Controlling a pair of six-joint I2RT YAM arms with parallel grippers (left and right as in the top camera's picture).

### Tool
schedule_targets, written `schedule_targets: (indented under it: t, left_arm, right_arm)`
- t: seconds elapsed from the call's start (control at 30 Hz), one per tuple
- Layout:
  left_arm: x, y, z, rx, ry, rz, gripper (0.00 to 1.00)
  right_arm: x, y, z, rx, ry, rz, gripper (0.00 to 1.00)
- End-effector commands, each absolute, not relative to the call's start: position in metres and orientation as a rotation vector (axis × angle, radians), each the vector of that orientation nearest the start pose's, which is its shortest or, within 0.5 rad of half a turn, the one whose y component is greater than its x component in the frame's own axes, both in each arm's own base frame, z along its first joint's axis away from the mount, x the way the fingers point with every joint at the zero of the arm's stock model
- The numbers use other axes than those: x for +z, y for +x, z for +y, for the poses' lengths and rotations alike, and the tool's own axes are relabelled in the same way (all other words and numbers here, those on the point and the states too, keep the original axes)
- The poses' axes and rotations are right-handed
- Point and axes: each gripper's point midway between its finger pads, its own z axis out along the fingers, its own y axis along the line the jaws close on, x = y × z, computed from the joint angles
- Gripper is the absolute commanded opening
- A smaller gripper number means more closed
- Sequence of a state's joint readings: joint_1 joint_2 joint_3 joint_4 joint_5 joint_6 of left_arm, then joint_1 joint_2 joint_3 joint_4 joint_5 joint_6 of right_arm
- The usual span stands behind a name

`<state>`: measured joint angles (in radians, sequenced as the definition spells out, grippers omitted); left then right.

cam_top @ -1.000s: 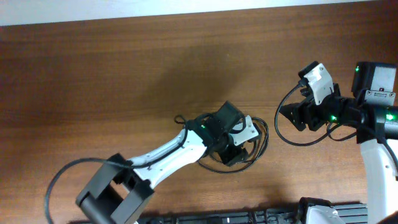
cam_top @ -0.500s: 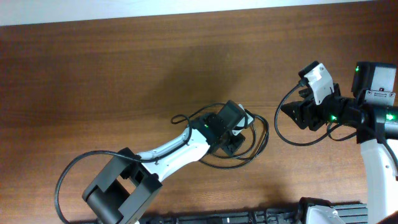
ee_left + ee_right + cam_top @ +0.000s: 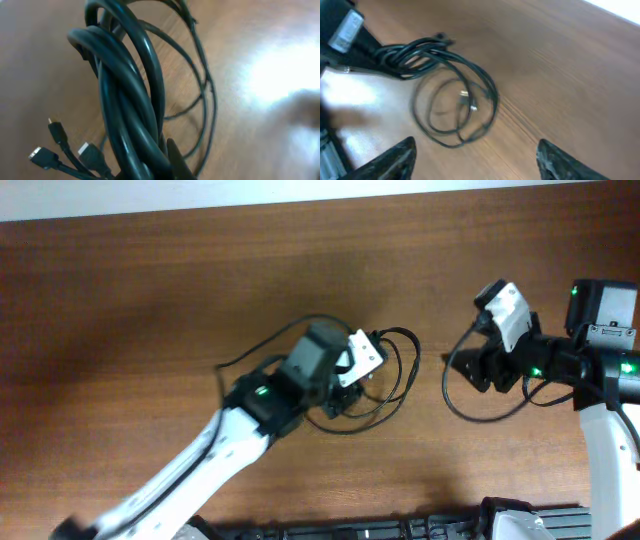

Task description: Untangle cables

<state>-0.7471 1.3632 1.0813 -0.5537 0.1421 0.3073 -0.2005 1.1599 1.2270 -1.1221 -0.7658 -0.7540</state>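
Observation:
The cables have bunched parts. My right gripper needs to pick up the cables across those parts next, so the cable loops toward my left gripper stay free to untangle.
The cables [image 3: 392, 376] are thin black cords bunched in loose loops at the table's centre. My left gripper [image 3: 350, 386] is shut on the twisted bundle of cables [image 3: 125, 95], with one dark fingertip [image 3: 176, 159] showing beside the strands. Three small plugs [image 3: 88, 150] hang at the lower left of the left wrist view. My right gripper [image 3: 462, 366] stands open to the right of the cables, apart from them. In the right wrist view the cable loops [image 3: 456, 102] lie ahead of its wide-set fingertips [image 3: 397, 159], with nothing between them.
The wooden table [image 3: 150, 300] stretches bare to the left and back. A thicker black wire [image 3: 470, 405] loops from the right arm beside its gripper. Dark equipment [image 3: 400, 530] lines the front edge. A white wall strip [image 3: 300, 188] runs along the back.
My left gripper closed on the cable bundle and pulled it up and to the left as the arm swung. The right gripper barely shifted.

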Motion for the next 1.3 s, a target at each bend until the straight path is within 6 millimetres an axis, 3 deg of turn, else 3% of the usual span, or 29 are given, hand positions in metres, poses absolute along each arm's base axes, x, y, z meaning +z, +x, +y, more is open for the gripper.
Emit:
schedule_targets:
  t: [0.0,0.17,0.23,0.57,0.83,0.97,1.07,1.13,1.23,1.27]
  left_arm:
    - [0.242,0.233,-0.274,-0.447,1.465,1.742,0.0]
    - [0.286,0.199,-0.267,-0.531,1.509,1.527,0.0]
    - [0.295,0.192,-0.266,-0.544,1.514,1.482,0.0]
    - [0.294,0.17,-0.281,-0.717,1.609,1.381,0.0]
    - [0.298,0.159,-0.284,-0.772,1.647,1.308,0.0]
    - [0.3,0.156,-0.285,-0.784,1.655,1.284,0.0]
    - [0.296,0.16,-0.285,-0.764,1.652,1.304,0.0]
    - [0.296,0.16,-0.285,-0.764,1.652,1.303,0.0]
    - [0.295,0.165,-0.284,-0.732,1.644,1.317,0.0]
    - [0.294,0.169,-0.283,-0.703,1.638,1.333,0.0]
  right_arm:
    - [0.295,0.253,0.096,0.644,-1.077,1.818,0.8]
    - [0.322,0.235,0.111,0.657,-1.156,1.618,0.85]
    - [0.333,0.226,0.115,0.656,-1.169,1.559,0.86]
    - [0.355,0.182,0.151,0.578,-1.393,1.282,0.82]
    - [0.354,0.167,0.176,0.66,-1.497,1.185,0.7]
    - [0.342,0.178,0.176,0.666,-1.505,1.246,0.54]
    - [0.337,0.184,0.177,0.689,-1.503,1.27,0.36]
    - [0.335,0.187,0.177,0.699,-1.502,1.281,0.31]
    - [0.332,0.188,0.177,0.716,-1.5,1.298,0.07]
    - [0.331,0.187,0.177,0.72,-1.499,1.303,0.04]
